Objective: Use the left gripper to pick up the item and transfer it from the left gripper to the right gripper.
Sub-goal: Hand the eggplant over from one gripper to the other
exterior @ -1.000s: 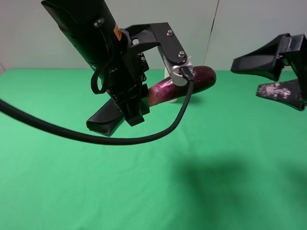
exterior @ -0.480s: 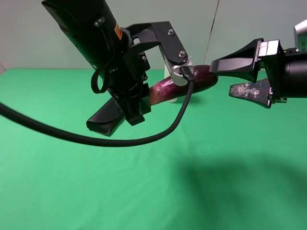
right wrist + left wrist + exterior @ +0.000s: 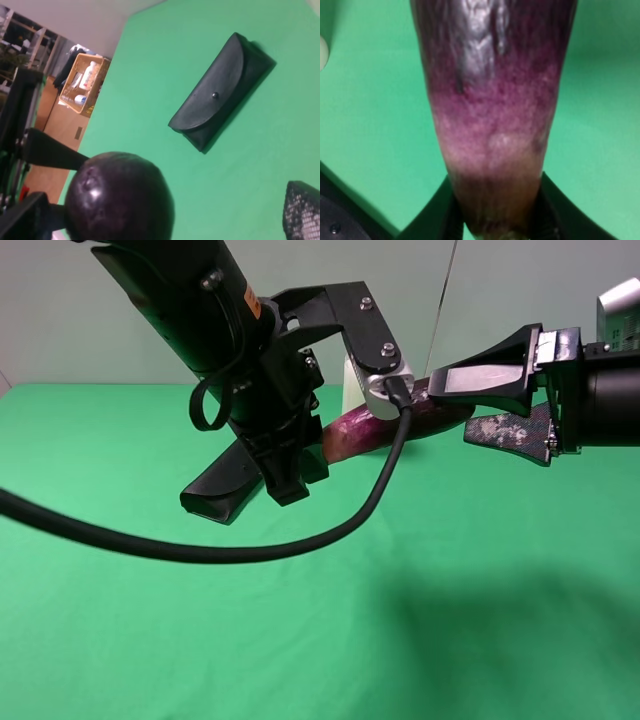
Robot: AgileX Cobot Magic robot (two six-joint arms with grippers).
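My right gripper grabs the item by its thick dark end [image 3: 445, 416] next, to take the item over from my left gripper.
The item [image 3: 360, 427], a glossy purple eggplant-like vegetable, hangs above the green table, and my left gripper [image 3: 305, 455] is shut on its pale narrow end. In the left wrist view the item [image 3: 492, 100] fills the frame, with the left gripper [image 3: 495, 222] pinching its tip. My right gripper [image 3: 452, 405] is open. One of its fingers is above and one is below the item's thick dark end, and I cannot tell whether they touch it. The right wrist view shows that rounded end [image 3: 120, 200] close up beside one speckled finger [image 3: 302, 210].
A black glasses case [image 3: 215, 490] lies on the green cloth under the left arm, and it also shows in the right wrist view [image 3: 220, 100]. A white candle [image 3: 355, 380] stands behind the item. The left arm's thick black cable [image 3: 200, 545] loops low over the table.
The right gripper has moved in from the right until its open fingers straddle the item's thick end. The left arm has shifted the item slightly right.
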